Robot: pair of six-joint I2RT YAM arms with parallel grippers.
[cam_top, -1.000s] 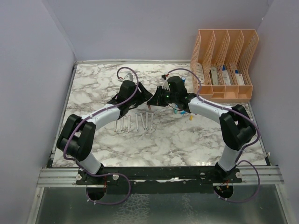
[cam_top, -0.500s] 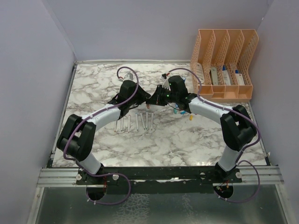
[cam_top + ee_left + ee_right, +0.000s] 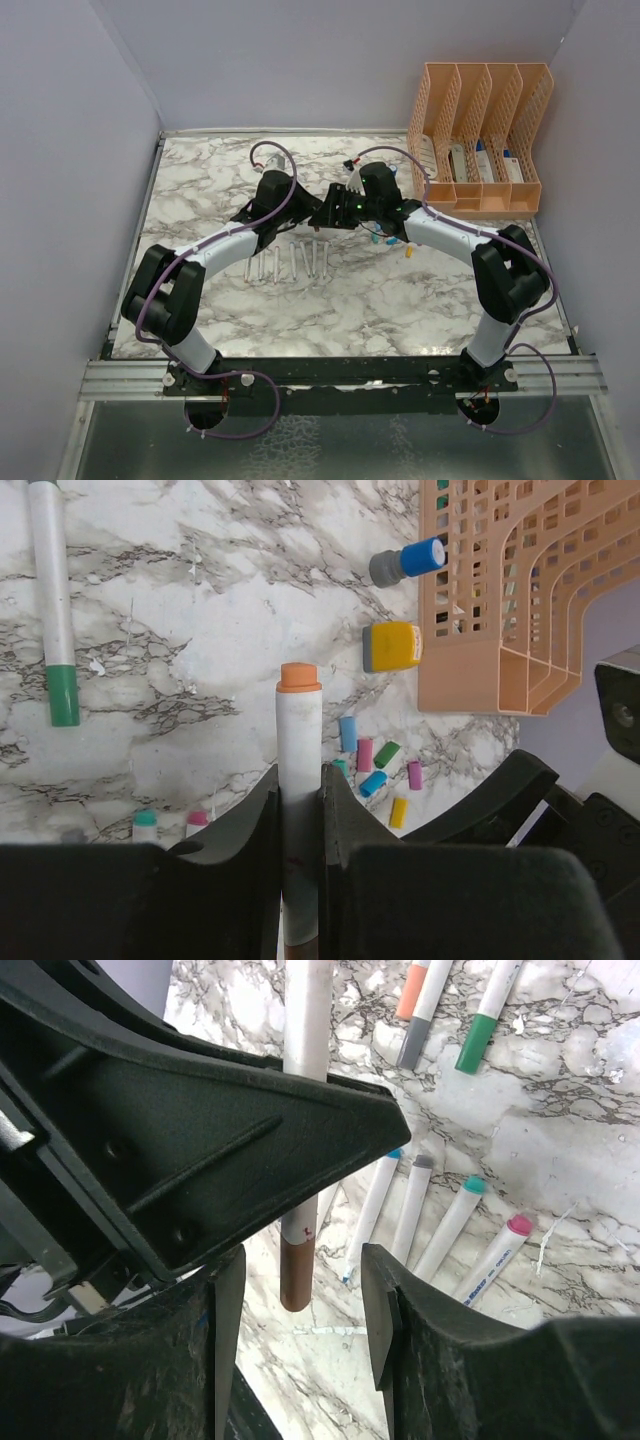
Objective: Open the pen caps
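The brown cap is between my fingers, which are level with its sides, so my right gripper needs to close on the cap.
My left gripper [image 3: 300, 780] is shut on a thin white pen [image 3: 299, 730] and holds it above the table. The pen's far end is orange [image 3: 299, 676]; its brown cap [image 3: 297, 1275] hangs between the fingers of my open right gripper [image 3: 300, 1265], touching neither finger. In the top view the left gripper [image 3: 300, 215] and the right gripper [image 3: 332, 211] meet over the table's middle. Several loose pen caps [image 3: 375, 765], pink, green, blue, teal, yellow and purple, lie on the marble, also visible from above [image 3: 385, 238].
A row of several uncapped pens [image 3: 290, 260] lies just in front of the grippers, with coloured end plugs in the right wrist view [image 3: 440, 1220]. A peach file organizer [image 3: 480, 135] stands back right. Near it are a stubby blue item [image 3: 408, 562] and a yellow one [image 3: 392, 645]. A green-capped pen [image 3: 52, 600] lies apart.
The left gripper has shut on the pen and the right gripper has opened round its brown cap. Both arms have barely shifted, the right gripper edging slightly left.
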